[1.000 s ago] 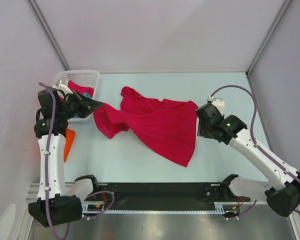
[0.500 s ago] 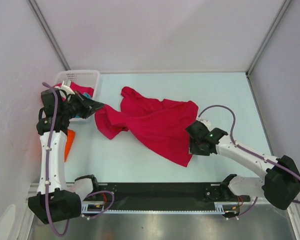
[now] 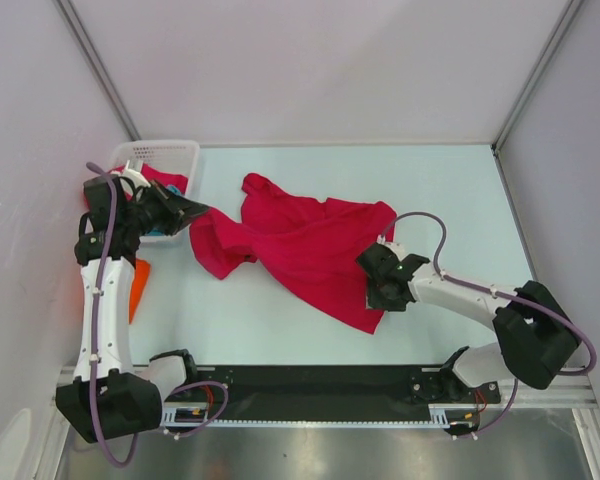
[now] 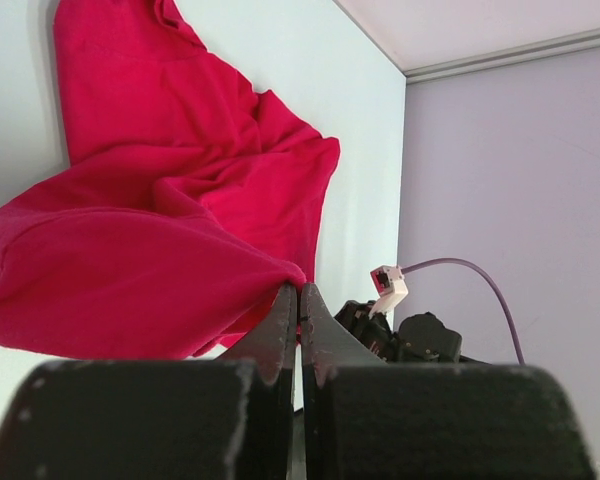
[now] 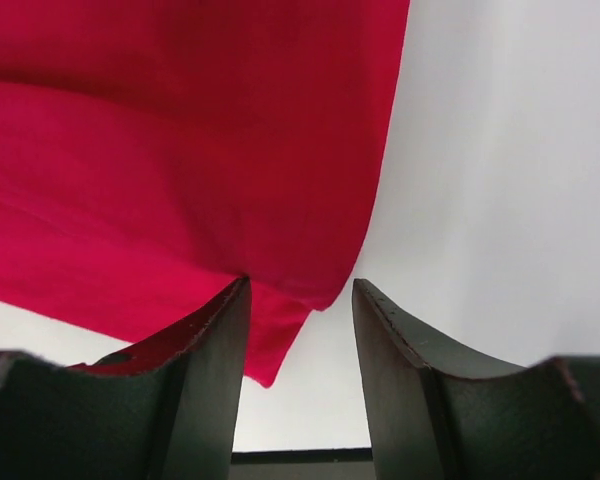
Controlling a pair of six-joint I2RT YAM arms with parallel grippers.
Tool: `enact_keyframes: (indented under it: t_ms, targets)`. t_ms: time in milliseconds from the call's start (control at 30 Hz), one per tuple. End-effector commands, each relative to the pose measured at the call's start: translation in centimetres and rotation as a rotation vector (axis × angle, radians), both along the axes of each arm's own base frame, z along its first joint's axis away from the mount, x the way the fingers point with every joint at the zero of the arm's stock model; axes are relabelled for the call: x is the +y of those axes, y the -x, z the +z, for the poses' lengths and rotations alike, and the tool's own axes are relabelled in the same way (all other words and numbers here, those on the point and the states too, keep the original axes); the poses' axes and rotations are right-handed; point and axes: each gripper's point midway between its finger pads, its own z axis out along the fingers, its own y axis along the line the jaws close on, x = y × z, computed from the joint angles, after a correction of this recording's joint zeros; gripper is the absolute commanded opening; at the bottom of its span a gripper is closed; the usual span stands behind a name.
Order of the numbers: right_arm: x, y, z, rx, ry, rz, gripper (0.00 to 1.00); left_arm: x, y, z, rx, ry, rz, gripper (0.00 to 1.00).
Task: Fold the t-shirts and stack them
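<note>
The shirt's corner (image 5: 311,297) reaches between both fingers of my right gripper, one denting the red cloth, so my right gripper closes on it next.
A crimson-red t-shirt (image 3: 310,245) lies crumpled and spread across the middle of the table; it also shows in the left wrist view (image 4: 160,230) and the right wrist view (image 5: 180,130). My left gripper (image 3: 198,211) is shut on the shirt's left corner (image 4: 298,283). My right gripper (image 3: 372,292) is open low over the shirt's lower right corner (image 5: 300,300), which lies between its fingers. A second red shirt (image 3: 165,180) and a bit of teal cloth sit in the basket. An orange shirt (image 3: 137,287) lies at the left edge, partly behind the left arm.
A white lattice basket (image 3: 160,153) stands at the far left corner of the table. Walls close in on the left, back and right. A black rail (image 3: 320,380) runs along the near edge.
My right arm has swung down and left, from the shirt's right edge to its lower right corner. The left gripper has held its grip and barely moved.
</note>
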Motion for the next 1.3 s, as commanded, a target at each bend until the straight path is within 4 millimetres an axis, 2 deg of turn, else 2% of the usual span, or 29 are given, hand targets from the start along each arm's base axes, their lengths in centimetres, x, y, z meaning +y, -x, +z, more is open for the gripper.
enact_keyframes:
  t_ms: [0, 100, 200, 300, 333, 367, 433, 500, 533, 667, 767, 867, 900, 933, 967, 1033, 1067, 1133, 1200, 1267]
  targets:
    - [0.4, -1.2, -0.3, -0.040, 0.012, -0.008, 0.50, 0.3, -0.5, 0.8, -0.047, -0.007, -0.010, 0.00]
    - [0.5, -1.4, -0.8, -0.034, 0.025, -0.005, 0.47, 0.3, -0.7, 0.9, -0.051, -0.007, -0.013, 0.00]
    - [0.5, -1.7, -0.9, -0.039, 0.031, -0.007, 0.38, 0.3, -0.9, 1.0, -0.053, -0.010, -0.014, 0.00]
    - [0.6, -1.9, -0.7, -0.050, 0.033, -0.001, 0.19, 0.3, -1.0, 1.1, -0.052, -0.009, -0.016, 0.00]
    - [0.6, -2.0, -0.5, -0.053, 0.031, -0.003, 0.04, 0.3, -1.1, 1.2, -0.056, -0.011, -0.014, 0.00]
    - [0.5, -2.1, -0.4, -0.059, 0.036, -0.004, 0.00, 0.3, -1.1, 1.2, -0.056, -0.011, -0.014, 0.00]
    - [0.5, -2.3, 0.3, -0.074, 0.034, -0.006, 0.00, 0.3, -1.1, 1.1, -0.054, -0.012, -0.014, 0.00]
    - [0.4, -2.8, 2.0, -0.122, 0.022, -0.009, 0.00, 0.4, -1.2, 1.0, -0.051, -0.015, -0.010, 0.00]
    - [-0.2, -2.9, 2.7, -0.135, 0.046, -0.015, 0.00, 0.6, -1.4, 0.9, -0.047, -0.017, -0.007, 0.00]
    - [-1.7, -3.7, 6.6, -0.216, 0.076, -0.033, 0.00, 0.7, -2.1, 0.9, -0.042, -0.019, -0.007, 0.00]
    - [-3.1, -3.9, 9.3, -0.256, 0.109, -0.051, 0.00, 1.2, -2.4, 1.7, -0.057, -0.027, 0.007, 0.00]
    - [-4.8, -3.8, 13.2, -0.331, 0.113, -0.092, 0.00, 2.0, -2.3, 3.0, -0.080, -0.024, 0.031, 0.00]
    - [-5.8, -3.2, 14.6, -0.355, 0.112, -0.103, 0.00, 2.2, -2.2, 3.5, -0.085, -0.019, 0.038, 0.00]
    - [-6.5, -3.3, 16.2, -0.396, 0.117, -0.125, 0.00, 2.5, -2.1, 4.6, -0.109, -0.023, 0.049, 0.00]
    - [-6.7, -3.6, 18.5, -0.446, 0.094, -0.144, 0.00, 2.5, -1.9, 5.4, -0.127, -0.025, 0.053, 0.00]
    - [-8.3, -3.1, 21.6, -0.509, 0.107, -0.182, 0.00, 2.4, -1.5, 7.6, -0.162, -0.013, 0.066, 0.00]
    - [-8.6, -3.3, 24.4, -0.566, 0.074, -0.207, 0.00, 2.2, -1.3, 8.5, -0.170, 0.009, 0.077, 0.00]
    - [-9.9, -2.9, 26.9, -0.621, 0.090, -0.237, 0.00, 2.3, -0.5, 11.1, -0.236, 0.011, 0.114, 0.00]
    - [-10.5, -2.7, 30.6, -0.697, 0.051, -0.261, 0.00, 2.1, 0.9, 13.7, -0.304, 0.043, 0.154, 0.00]
    - [-11.1, -2.5, 33.2, -0.763, 0.022, -0.281, 0.00, 2.1, 1.9, 15.8, -0.350, 0.068, 0.193, 0.00]
